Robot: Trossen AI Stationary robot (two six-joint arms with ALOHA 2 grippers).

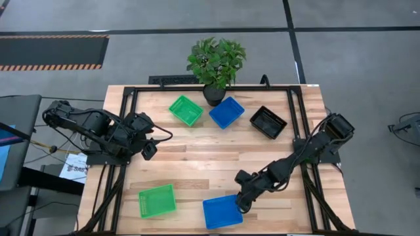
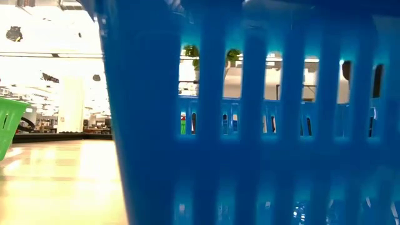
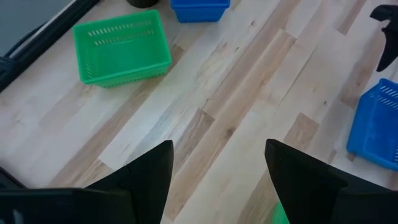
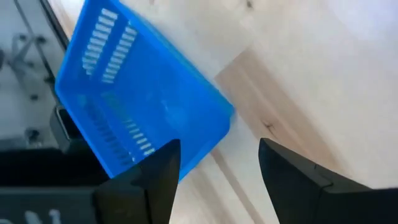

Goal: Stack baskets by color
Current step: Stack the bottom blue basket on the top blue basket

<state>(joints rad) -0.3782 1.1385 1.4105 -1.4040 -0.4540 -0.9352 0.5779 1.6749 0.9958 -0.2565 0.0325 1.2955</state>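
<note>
With the near blue basket, the fingers hang well above its corner rim and the table, so my right gripper first comes down, and only then closes on the basket.
Five baskets show on the wooden table. At the far side a green basket, a blue basket and a black basket stand in a row. Near the front edge rest a second green basket and a second blue basket, each on its bottom. My right gripper is open, slanting down at this blue basket's far right corner. One finger is over the rim and the other over bare wood. My left gripper hangs open above the table's left part, with nothing between its fingers.
A leafy plant in a dark pot stands at the far edge between the green and blue baskets. A black frame runs round the table. The near blue basket fills the low view. Bare wood lies in the table's middle.
</note>
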